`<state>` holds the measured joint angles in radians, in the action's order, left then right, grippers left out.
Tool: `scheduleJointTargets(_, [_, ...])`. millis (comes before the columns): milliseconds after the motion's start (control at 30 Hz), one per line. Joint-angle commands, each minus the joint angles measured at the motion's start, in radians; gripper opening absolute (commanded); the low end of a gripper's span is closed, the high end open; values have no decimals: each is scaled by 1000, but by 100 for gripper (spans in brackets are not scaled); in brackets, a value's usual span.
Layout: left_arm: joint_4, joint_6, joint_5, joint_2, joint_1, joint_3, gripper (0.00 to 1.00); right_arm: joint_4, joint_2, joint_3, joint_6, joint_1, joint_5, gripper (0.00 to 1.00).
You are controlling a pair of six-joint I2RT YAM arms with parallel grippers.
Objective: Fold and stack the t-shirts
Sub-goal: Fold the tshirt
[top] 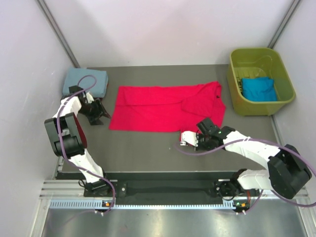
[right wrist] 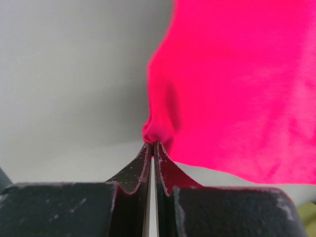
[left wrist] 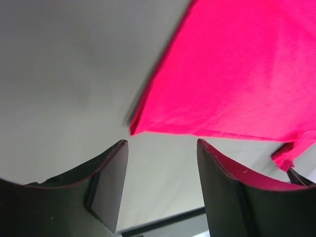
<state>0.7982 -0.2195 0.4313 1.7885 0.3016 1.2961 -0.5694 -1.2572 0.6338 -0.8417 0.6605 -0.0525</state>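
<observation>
My left gripper will next grab the bright red t-shirt point(top: 163, 107) by its near corner point(top: 111, 128). Then both grippers can fold the t-shirt's near edge over.
The bright red t-shirt point(top: 163, 107) lies spread across the middle of the table, with its right part folded over. My right gripper point(top: 202, 126) is at the shirt's near right edge. In the right wrist view it point(right wrist: 153, 145) is shut, pinching a small bunch of the red cloth point(right wrist: 237, 89) at its tips. My left gripper point(top: 101, 114) is open and empty just left of the shirt's near left corner. In the left wrist view its jaws point(left wrist: 162, 145) stand wide apart just short of that corner point(left wrist: 237, 74). A folded blue-grey t-shirt point(top: 85, 82) lies at the far left. A bright blue t-shirt point(top: 258, 89) lies in the tub. The dark red t-shirt is mostly hidden by my left arm.
The olive-green plastic tub point(top: 284, 74) stands at the far right against the wall. White walls close in the table on the left, back and right. A metal rail point(top: 163, 190) with both arm bases runs along the near edge.
</observation>
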Motion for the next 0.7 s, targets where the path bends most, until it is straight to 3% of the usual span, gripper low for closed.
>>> scheduleJointTargets(0, [4, -40, 61, -28, 25, -23, 63, 3, 39, 70, 19, -21, 13, 0])
scheduleJointTargets(667, [-4, -37, -2, 51, 33, -96, 51, 40, 68, 46, 24, -110, 14, 0])
